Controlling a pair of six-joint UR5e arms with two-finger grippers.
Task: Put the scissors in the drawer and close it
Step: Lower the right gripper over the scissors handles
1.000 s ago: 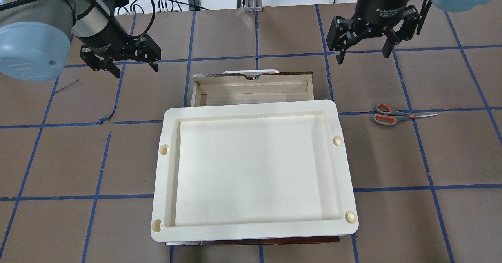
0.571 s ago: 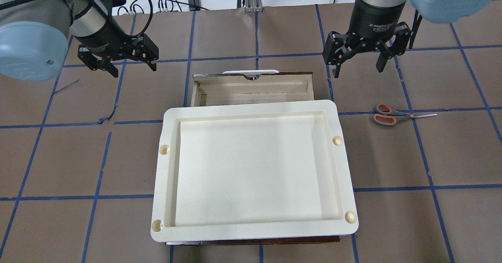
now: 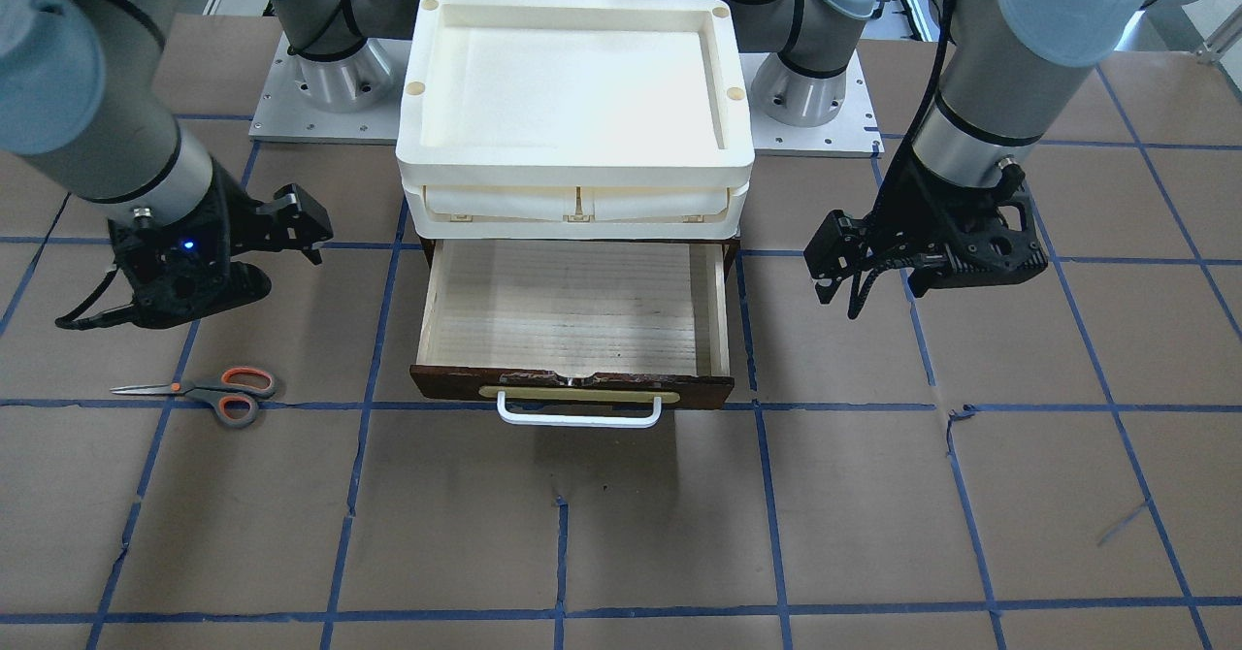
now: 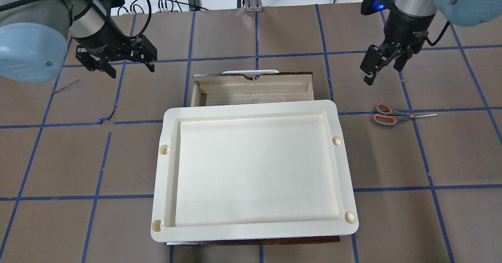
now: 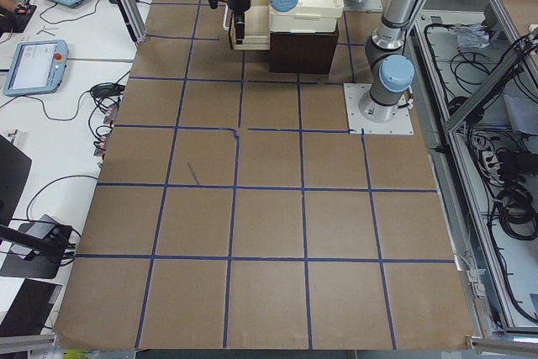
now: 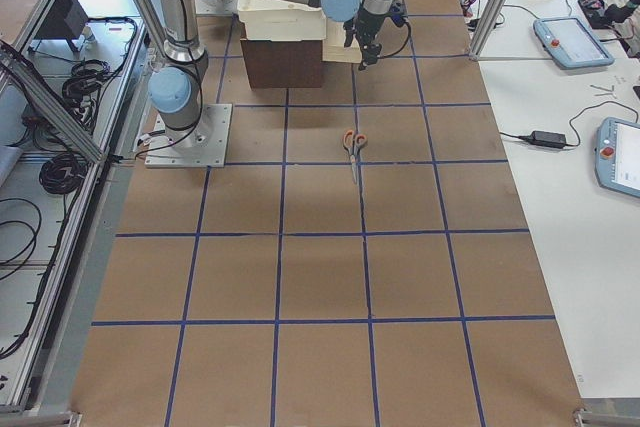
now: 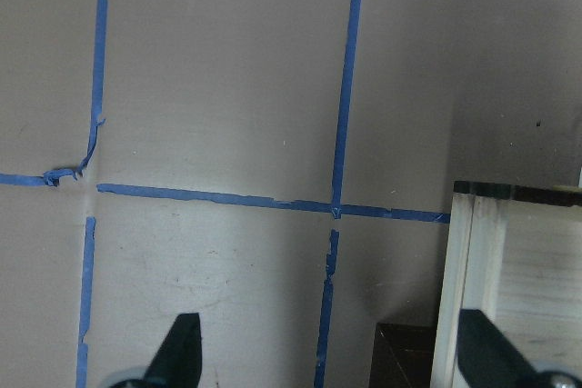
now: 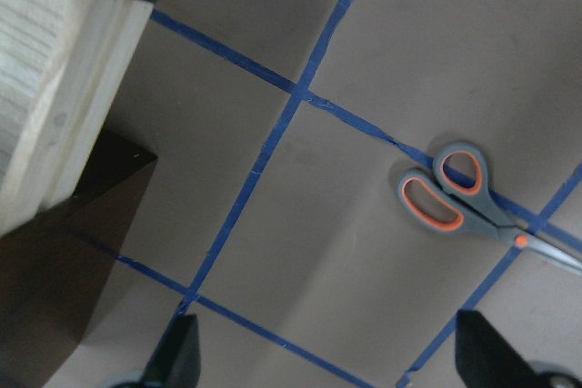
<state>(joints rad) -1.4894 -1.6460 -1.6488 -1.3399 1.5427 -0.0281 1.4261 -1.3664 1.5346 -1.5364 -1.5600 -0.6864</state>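
Note:
Next, my right gripper grips the scissors by the handle stems (image 3: 198, 390) beside the scissors' pivot, to put the scissors in the drawer (image 3: 571, 307).
The scissors (image 4: 392, 115) lie flat on the brown table to the right of the drawer, handles toward it; they also show in the front view (image 3: 209, 393) and the right wrist view (image 8: 464, 197). The pale-wood drawer (image 4: 253, 88) stands pulled open and empty (image 3: 572, 310), with its dark front and white bar handle (image 3: 579, 412) facing away from me. My right gripper (image 4: 382, 72) is open and empty, hovering beyond the scissors. My left gripper (image 4: 131, 71) is open and empty, hovering left of the drawer.
A cream plastic tray box (image 4: 251, 231) sits on top of the drawer's cabinet. Cables (image 4: 168, 0) lie along the table's far edge. The robot bases (image 3: 330, 87) stand behind the cabinet. Blue tape lines cross the brown tabletop.
My right gripper has turned a little and moved right, closer to above the scissors. My left gripper drifted slightly left. The scissors and drawer have not moved.

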